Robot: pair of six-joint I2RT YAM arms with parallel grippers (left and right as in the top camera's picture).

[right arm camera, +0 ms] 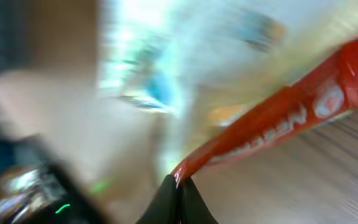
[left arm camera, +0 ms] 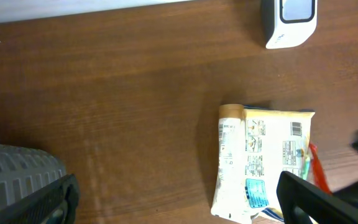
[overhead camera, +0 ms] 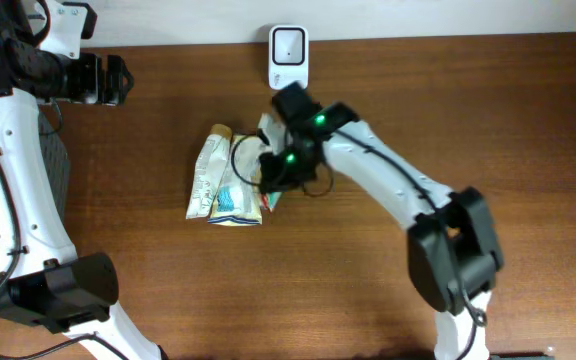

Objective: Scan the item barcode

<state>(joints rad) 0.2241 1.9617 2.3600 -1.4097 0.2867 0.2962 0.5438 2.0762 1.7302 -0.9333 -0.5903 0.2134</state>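
My right gripper holds the red sachet point(overhead camera: 265, 200), which overlaps the pile's cream wrappers, so it's too early to let go. I should keep hold of it, move about 9 cm to the right, off the wrappers, and lower about 2 cm, then release it on open tabletop.
A pile of snack packets point(overhead camera: 226, 180) lies mid-table, with cream wrappers printed in blue and yellow. A long red sachet point(right arm camera: 278, 124) sticks out of its right side and shows as a red sliver point(overhead camera: 271, 200) from overhead. My right gripper point(right arm camera: 179, 182) is shut on one end of that red sachet, at the pile's right edge point(overhead camera: 271, 178). The white barcode scanner point(overhead camera: 288, 55) stands at the table's back edge, behind the pile. My left gripper point(overhead camera: 118, 80) hovers open at the back left, well away; its view takes in the packets point(left arm camera: 263, 162) and scanner point(left arm camera: 289, 22).
The right arm point(overhead camera: 388, 175) stretches diagonally from the front right to the pile. A grey ribbed object point(left arm camera: 14, 168) lies at the lower left of the left wrist view. Bare brown table point(overhead camera: 148, 290) surrounds the pile.
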